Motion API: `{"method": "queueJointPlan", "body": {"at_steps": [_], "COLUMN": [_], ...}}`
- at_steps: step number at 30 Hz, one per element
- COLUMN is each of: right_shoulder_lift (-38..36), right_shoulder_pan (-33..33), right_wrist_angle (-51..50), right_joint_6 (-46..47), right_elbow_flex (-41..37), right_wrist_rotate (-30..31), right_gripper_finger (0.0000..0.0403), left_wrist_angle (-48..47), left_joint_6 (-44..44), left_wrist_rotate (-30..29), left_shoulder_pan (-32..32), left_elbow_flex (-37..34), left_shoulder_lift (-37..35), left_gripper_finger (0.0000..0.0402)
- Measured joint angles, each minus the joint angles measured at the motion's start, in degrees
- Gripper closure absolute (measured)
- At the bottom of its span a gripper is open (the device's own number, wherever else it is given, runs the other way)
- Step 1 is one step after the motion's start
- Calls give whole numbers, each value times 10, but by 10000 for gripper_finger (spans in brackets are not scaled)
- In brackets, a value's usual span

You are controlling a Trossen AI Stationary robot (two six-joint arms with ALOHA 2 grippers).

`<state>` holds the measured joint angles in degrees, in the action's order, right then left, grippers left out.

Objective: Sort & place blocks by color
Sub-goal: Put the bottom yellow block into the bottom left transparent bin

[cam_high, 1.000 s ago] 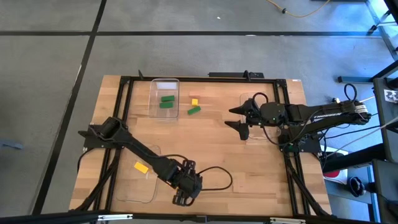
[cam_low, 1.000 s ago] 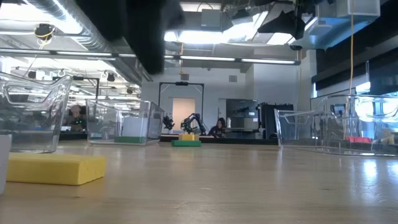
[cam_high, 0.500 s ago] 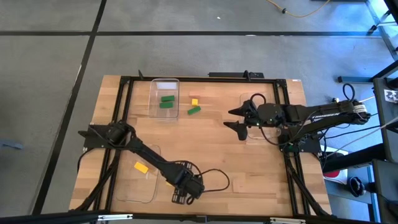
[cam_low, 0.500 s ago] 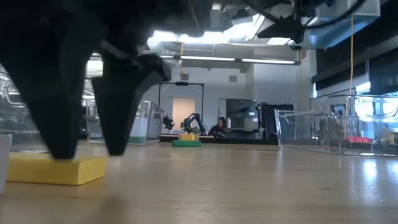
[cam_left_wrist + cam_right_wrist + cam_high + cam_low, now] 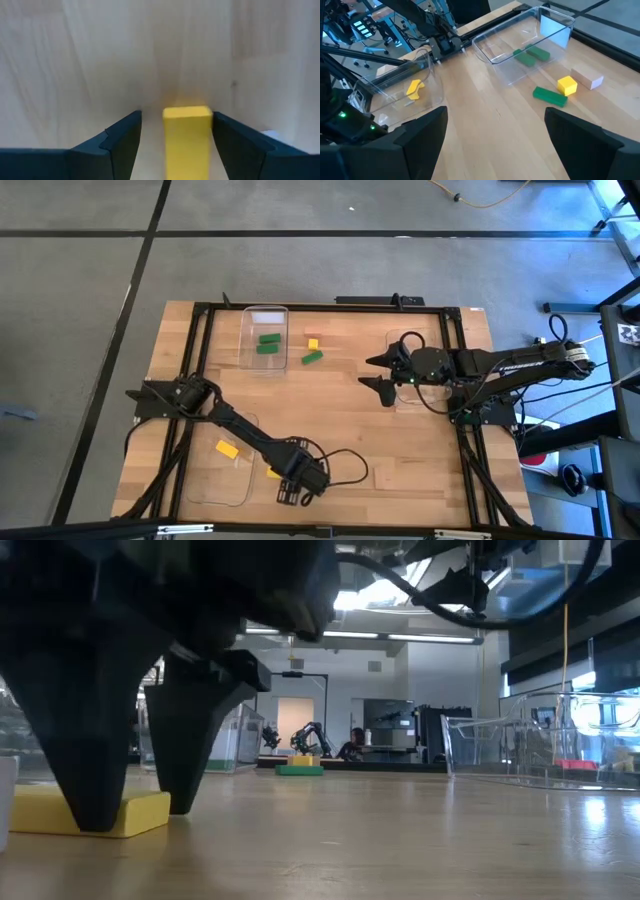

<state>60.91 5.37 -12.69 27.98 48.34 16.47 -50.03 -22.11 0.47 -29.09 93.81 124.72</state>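
Note:
In the left wrist view my left gripper's fingers are beside the yellow block's long sides, so closing now would catch the block and it is time to close.
My left gripper (image 5: 287, 483) is near the table's near edge, fingers pointing down, open around a yellow block (image 5: 186, 137) that lies flat on the wood. In the low view its two fingers stand at the table, one in front of that yellow block (image 5: 140, 810). My right gripper (image 5: 368, 370) hovers open over mid-table, right of the loose blocks: a green one (image 5: 550, 96), a yellow cube (image 5: 567, 85) and a tan one (image 5: 587, 77). Two green blocks (image 5: 532, 54) lie in the far clear tray (image 5: 265, 315). Another yellow block (image 5: 228, 448) lies in the near-left tray. My left gripper comes at the yellow block from above with a finger on each long side, the fingers lying along it. One finger (image 5: 235, 145) stands right against the block's edge (image 5: 209, 130), but I cannot tell whether it touches. The block lies flat on the table.
A clear tray (image 5: 412, 392) sits under my right arm, and another faint one (image 5: 400, 475) lies near the near-left edge. The black frame rails (image 5: 205, 320) run along the table's sides. A cable (image 5: 345, 465) loops beside my left gripper. Bare wood lies mid-table.
My left gripper has come down to the table near the near edge and shifted slightly toward the table's left. Its fingers now stand on either side of the yellow block. The block has stayed where it was.

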Motion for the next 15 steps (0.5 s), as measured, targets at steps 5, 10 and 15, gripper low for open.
{"method": "queueJointPlan", "body": {"at_steps": [5,10,15], "right_shoulder_lift": [0,0,0], "right_shoulder_pan": [0,0,0], "right_wrist_angle": [-1,-1,-1], "right_joint_6": [-2,-2,-2], "right_elbow_flex": [0,0,0], "right_wrist_rotate": [0,0,0], "right_gripper_finger": [67,67,67], "left_wrist_angle": [-1,-6,-11], "left_joint_6": [1,1,-3], "left_wrist_rotate": [-5,-7,-10], "left_shoulder_pan": [-1,-1,-1], "left_elbow_flex": [1,1,1], "left_shoulder_lift": [5,5,5], "left_gripper_finger": [171,196,257]}}
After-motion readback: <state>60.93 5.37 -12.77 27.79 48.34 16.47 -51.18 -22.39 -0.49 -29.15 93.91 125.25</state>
